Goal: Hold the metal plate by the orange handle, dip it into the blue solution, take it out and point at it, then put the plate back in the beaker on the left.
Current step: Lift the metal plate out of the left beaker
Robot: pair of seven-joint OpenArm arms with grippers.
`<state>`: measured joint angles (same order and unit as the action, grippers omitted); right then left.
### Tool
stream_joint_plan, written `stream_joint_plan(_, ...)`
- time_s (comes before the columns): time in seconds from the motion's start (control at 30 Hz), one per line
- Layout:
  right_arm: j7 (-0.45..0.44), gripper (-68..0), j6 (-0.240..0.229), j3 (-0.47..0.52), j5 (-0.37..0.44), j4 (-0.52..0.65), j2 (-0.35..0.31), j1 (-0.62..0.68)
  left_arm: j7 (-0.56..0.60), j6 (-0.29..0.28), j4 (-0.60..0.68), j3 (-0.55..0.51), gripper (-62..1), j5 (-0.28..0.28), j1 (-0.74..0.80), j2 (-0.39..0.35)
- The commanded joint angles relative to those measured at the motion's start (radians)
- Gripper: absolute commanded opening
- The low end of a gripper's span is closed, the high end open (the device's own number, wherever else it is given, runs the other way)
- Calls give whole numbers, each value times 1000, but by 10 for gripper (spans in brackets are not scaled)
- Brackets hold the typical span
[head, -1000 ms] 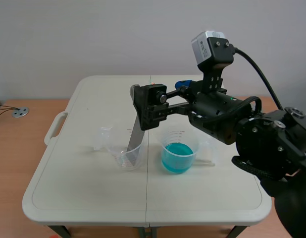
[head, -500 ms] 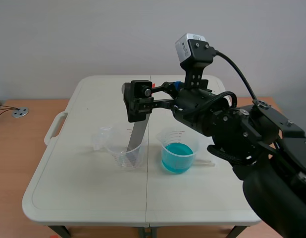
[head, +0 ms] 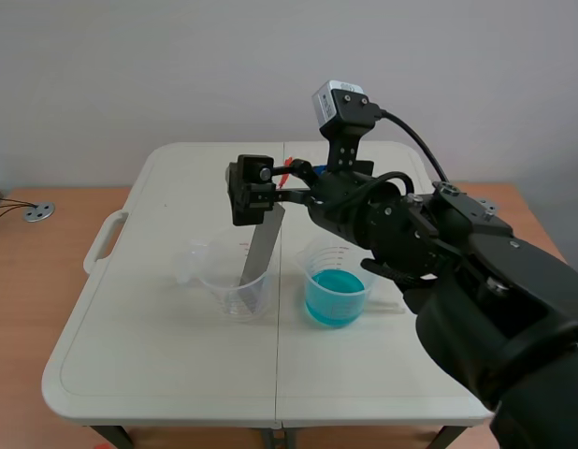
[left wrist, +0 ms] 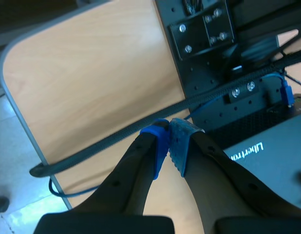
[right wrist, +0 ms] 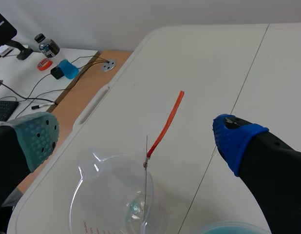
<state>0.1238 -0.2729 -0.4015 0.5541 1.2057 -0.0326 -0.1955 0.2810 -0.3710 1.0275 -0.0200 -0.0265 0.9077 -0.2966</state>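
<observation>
The right gripper grabs the metal plate by its thin orange handle [head: 288, 166] next, to dip the plate into the blue solution [head: 335, 291].
The metal plate [head: 260, 251] stands tilted in the clear left beaker [head: 235, 285], and its thin orange handle [head: 288, 166] sticks up at the top. The beaker of blue solution [head: 335, 291] stands just to the right. My right gripper [head: 253, 191] hovers open above the left beaker. In the right wrist view the orange handle [right wrist: 164, 124] lies ahead, between the spread fingers of that gripper [right wrist: 135, 129] and untouched by them. The plate [right wrist: 145, 187] shows edge-on in the beaker [right wrist: 109, 195]. My left gripper [left wrist: 170, 141] is shut on nothing, off the table.
The right arm [head: 429, 253] stretches across the table's right half, over the blue beaker. A thin clear rod [head: 394, 305] lies to the right of that beaker. The white table [head: 167, 355] has a carry slot [head: 102, 241] at its left edge.
The right arm has swung left and its gripper now sits a little lower, further left over the plate's top. The plate and both beakers have stayed put.
</observation>
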Motion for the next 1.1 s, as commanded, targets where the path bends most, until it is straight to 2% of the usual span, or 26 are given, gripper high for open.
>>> stream_joint_plan(0.0,-17,-12,-3,1,7,12,11,-34,7,-6,11,-2,-582,-2,6,0)
stream_joint_plan(0.3,10,-21,-3,1,7,-16,39,-51,7,-6,11,-2,-582,-2,0,0)
stream_joint_plan(0.57,9,-134,-3,1,8,-19,41,-51,7,-6,11,-2,-582,-2,0,0)
stream_joint_plan(1.07,27,-285,-3,1,8,-19,41,-51,7,-6,11,-2,-582,-2,0,0)
